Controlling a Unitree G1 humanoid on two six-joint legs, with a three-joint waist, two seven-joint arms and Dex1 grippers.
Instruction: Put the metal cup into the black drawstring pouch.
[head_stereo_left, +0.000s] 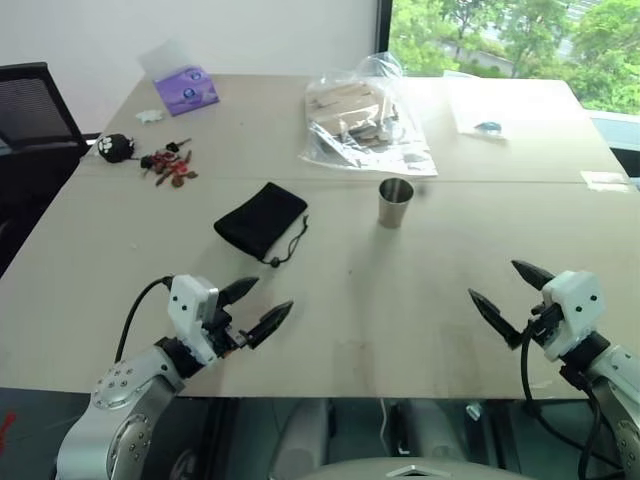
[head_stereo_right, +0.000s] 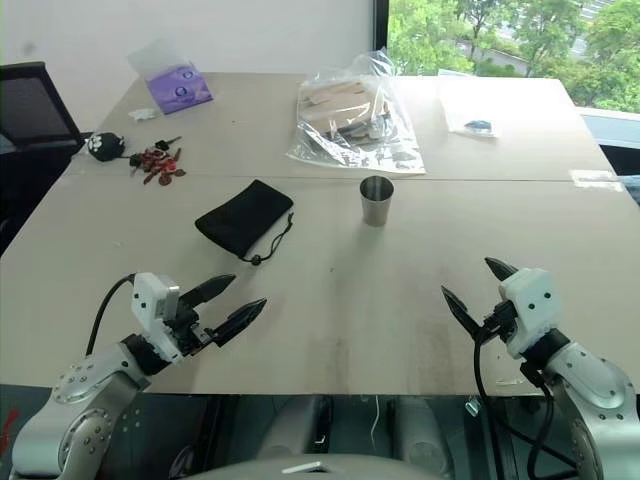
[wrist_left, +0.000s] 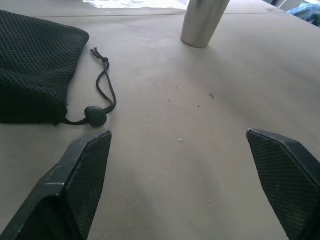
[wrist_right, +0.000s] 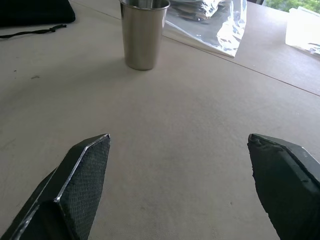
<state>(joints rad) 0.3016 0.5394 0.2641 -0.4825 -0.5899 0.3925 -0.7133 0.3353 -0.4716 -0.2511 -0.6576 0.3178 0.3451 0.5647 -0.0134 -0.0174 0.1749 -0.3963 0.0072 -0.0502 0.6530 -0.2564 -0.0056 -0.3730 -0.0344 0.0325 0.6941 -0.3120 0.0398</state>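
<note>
My left gripper pinches the pouch by the edge of its opening next, since the pouch lies flat and slack on the tabletop.
The metal cup stands upright near the middle of the table, mouth up; it is also in the wrist views. The black drawstring pouch lies flat to the cup's left, its cord and toggle trailing toward me. My left gripper hovers open near the table's front edge, short of the pouch. My right gripper hovers open at the front right, well short of the cup. Nothing is between either pair of fingers.
A clear plastic bag of wooden pieces lies just behind the cup. At the far left are a purple tissue pack, a black plush toy and keys. A black chair stands left of the table.
</note>
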